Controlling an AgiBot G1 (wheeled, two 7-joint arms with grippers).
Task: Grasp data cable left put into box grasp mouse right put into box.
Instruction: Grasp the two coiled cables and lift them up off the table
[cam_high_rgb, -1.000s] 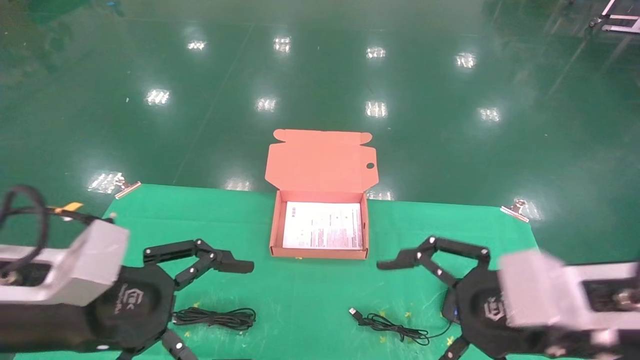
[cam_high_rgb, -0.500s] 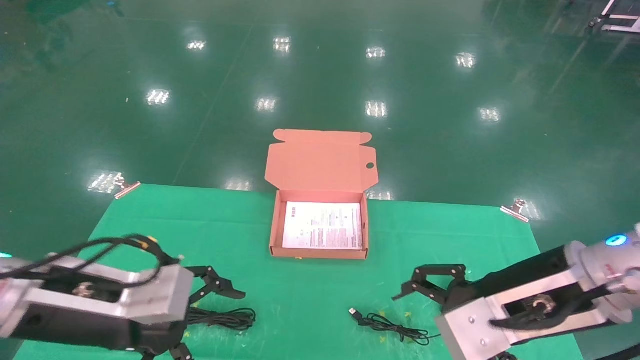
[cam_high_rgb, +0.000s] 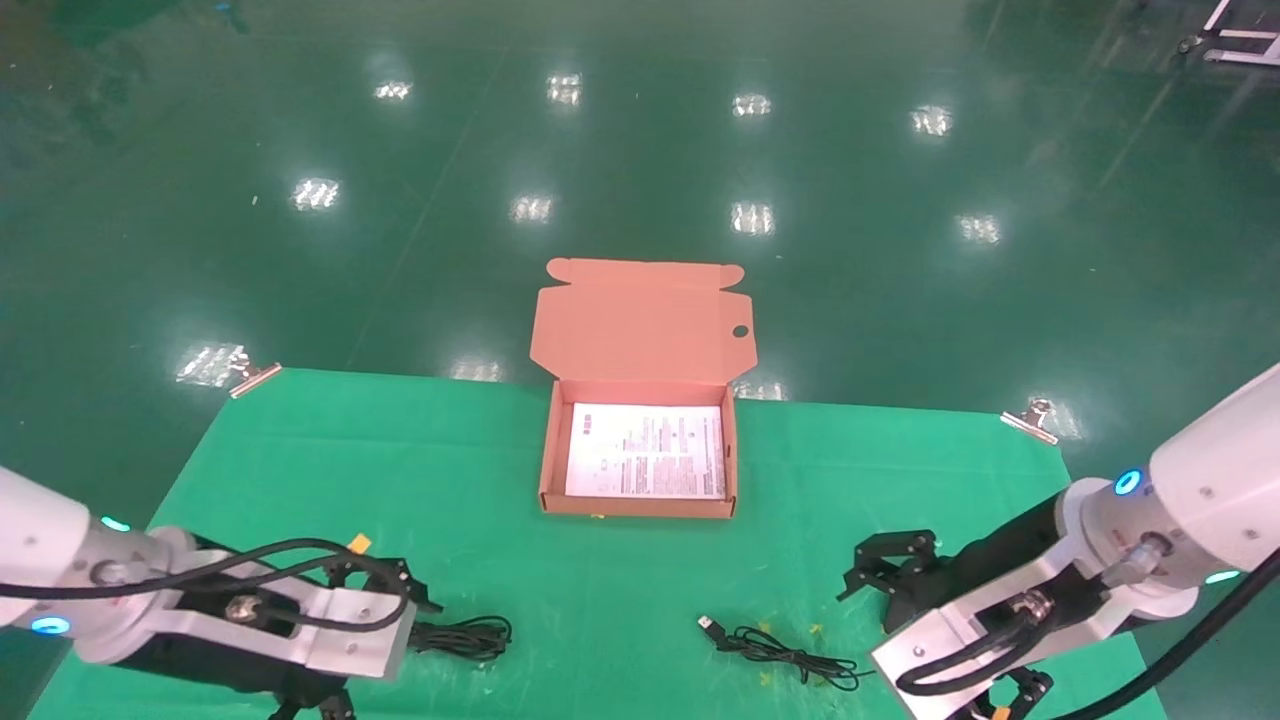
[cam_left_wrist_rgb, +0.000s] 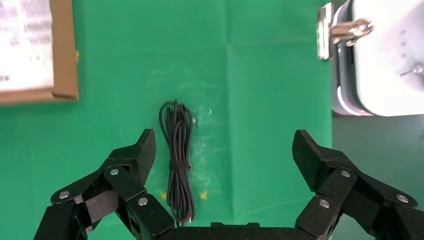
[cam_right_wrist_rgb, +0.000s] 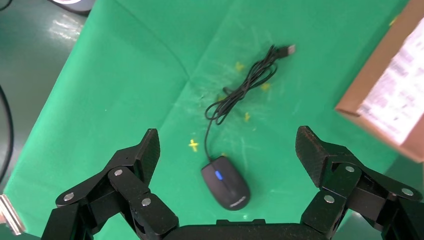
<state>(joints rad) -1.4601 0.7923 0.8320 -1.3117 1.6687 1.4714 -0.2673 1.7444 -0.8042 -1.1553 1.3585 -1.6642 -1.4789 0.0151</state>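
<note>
Next, my left gripper grabs the data cable by its tied middle (cam_left_wrist_rgb: 178, 165), since the data cable's loops fan out loose at the data cable's end.
The data cable (cam_high_rgb: 465, 637), a flat black bundle, lies on the green cloth at the near left. In the left wrist view my left gripper (cam_left_wrist_rgb: 225, 142) is open above it, with the cable (cam_left_wrist_rgb: 178, 162) beside one finger. The black mouse (cam_right_wrist_rgb: 226, 182) with its blue scroll wheel lies between the wide-open fingers of my right gripper (cam_right_wrist_rgb: 228, 137); my right arm hides it in the head view. Its cord and USB plug (cam_high_rgb: 780, 650) trail towards the middle. The orange-brown box (cam_high_rgb: 640, 507) stands open at the centre with a white leaflet (cam_high_rgb: 647, 450) inside.
The box's lid (cam_high_rgb: 640, 320) stands up at the back. Metal clips (cam_high_rgb: 255, 377) (cam_high_rgb: 1030, 418) hold the cloth's far corners. Green floor lies beyond the table. The robot's white base (cam_left_wrist_rgb: 380, 55) shows in the left wrist view.
Both arms have swung down and back towards the near edge. The grippers now point down, the left over the cable and the right over the mouse. Cable, mouse and box have not moved.
</note>
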